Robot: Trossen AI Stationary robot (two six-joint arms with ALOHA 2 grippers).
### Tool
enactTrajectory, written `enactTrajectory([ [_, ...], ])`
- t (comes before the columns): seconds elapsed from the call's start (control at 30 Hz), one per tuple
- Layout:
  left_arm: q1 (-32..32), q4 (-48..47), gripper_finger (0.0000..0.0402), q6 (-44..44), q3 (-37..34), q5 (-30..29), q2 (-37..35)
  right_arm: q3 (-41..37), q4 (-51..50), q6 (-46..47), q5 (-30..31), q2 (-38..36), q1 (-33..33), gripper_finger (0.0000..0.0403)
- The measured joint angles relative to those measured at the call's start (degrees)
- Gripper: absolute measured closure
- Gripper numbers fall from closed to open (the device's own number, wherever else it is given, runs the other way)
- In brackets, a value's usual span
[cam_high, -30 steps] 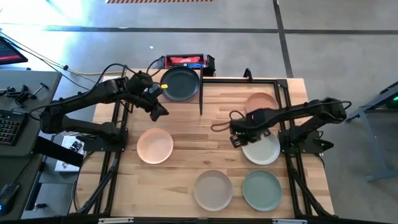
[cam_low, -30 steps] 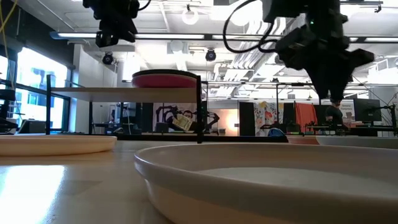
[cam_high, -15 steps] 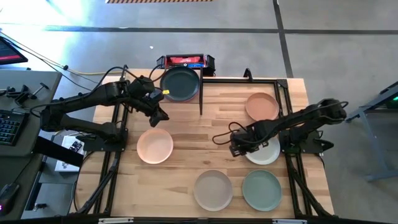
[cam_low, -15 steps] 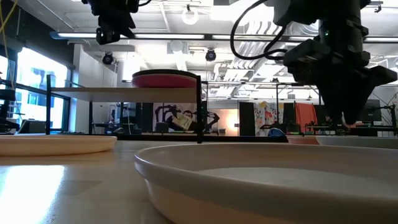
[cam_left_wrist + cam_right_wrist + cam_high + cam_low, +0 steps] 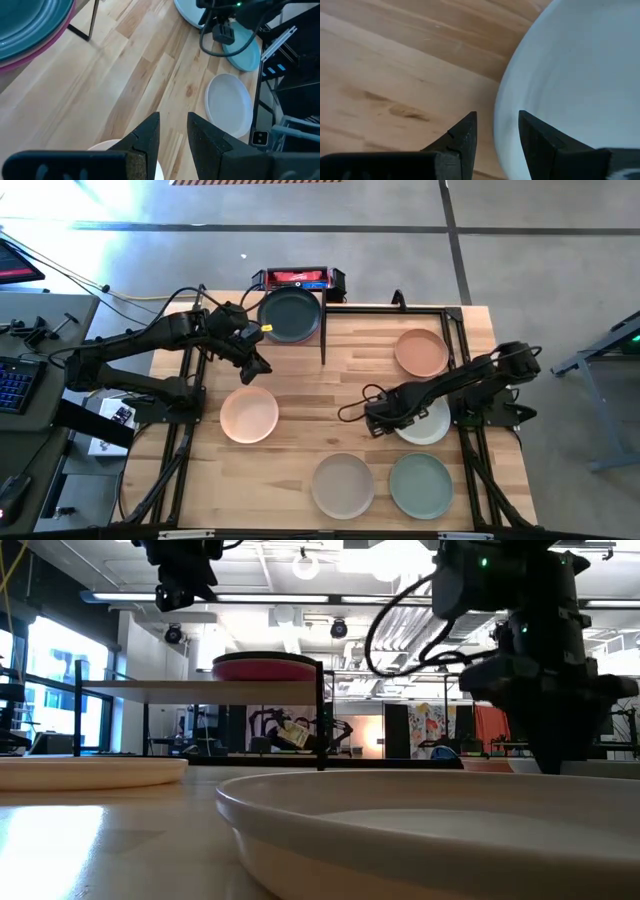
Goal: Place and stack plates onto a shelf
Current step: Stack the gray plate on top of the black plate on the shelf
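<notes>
I should next pinch the off-white plate by its rim (image 5: 504, 115) with my right gripper to stack it on the shelf.
The shelf (image 5: 150, 690) carries a charcoal plate (image 5: 290, 315) on top of a pink one (image 5: 265, 667). On the table lie the peach (image 5: 249, 413), orange (image 5: 420, 351), off-white (image 5: 428, 422), beige (image 5: 342, 485) and sage green (image 5: 420, 485) plates. My right gripper (image 5: 376, 423) is open and low at the off-white plate's left rim (image 5: 502, 115), with one finger (image 5: 462, 137) over the wood and the other (image 5: 540, 142) over the plate's inside. My left gripper (image 5: 258, 365) hangs open and empty between the shelf and the peach plate. My right gripper comes from above, pointing down, with its open fingers on either side of the off-white plate's left rim (image 5: 500, 135). The plate lies flat on the table. Whether a finger touches the rim, I cannot tell.
The shelf's thin dark upright (image 5: 323, 340) stands just right of the stacked plates. A red-and-black box (image 5: 297, 278) sits beyond the table's far edge. Bare wood (image 5: 330, 400) lies between the peach and off-white plates.
My right gripper has moved toward the table's near edge and a little left, and has come down to the off-white plate's left rim. My left gripper has drawn back slightly from the shelf toward the near edge. No plate has moved.
</notes>
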Motion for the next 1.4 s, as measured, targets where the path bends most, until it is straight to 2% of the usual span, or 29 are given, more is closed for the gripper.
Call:
enactTrajectory([
  [0.13, 0.00, 0.00, 0.0314, 0.25, 0.00, 0.01, 0.00, 0.00, 0.02, 0.00, 0.00, 1.17, 0.00, 0.0280],
  [0.23, 0.00, 0.00, 0.0314, 0.26, 0.00, 0.01, 0.01, 0.00, 0.04, 0.00, -0.02, 1.20, 0.00, 0.0294],
  [0.47, 0.02, -0.02, 0.0314, 0.77, 0.00, 0.01, 0.00, 0.08, 0.26, 0.04, -2.02, 1.12, -0.02, 0.0392],
  [0.67, 0.02, -0.56, 0.0314, 0.14, 0.00, 0.04, 0.01, 1.27, -0.91, 1.45, -3.09, 1.07, 0.00, 0.0392],
  [0.9, 0.04, -2.11, 0.0314, 0.10, -0.04, 0.02, 0.00, 10.91, -7.13, -3.33, -0.62, 1.03, 0.00, 0.0402],
  [1.23, 0.04, -2.10, 0.0314, 0.73, -0.04, -0.53, 0.01, 27.41, -19.72, -10.30, 9.83, 1.03, -1.19, 0.0402],
  [1.4, 0.04, -2.12, 0.0314, 0.69, -0.04, -0.59, 0.00, 32.76, -21.65, -15.82, 13.96, 0.98, -2.95, 0.0402],
])
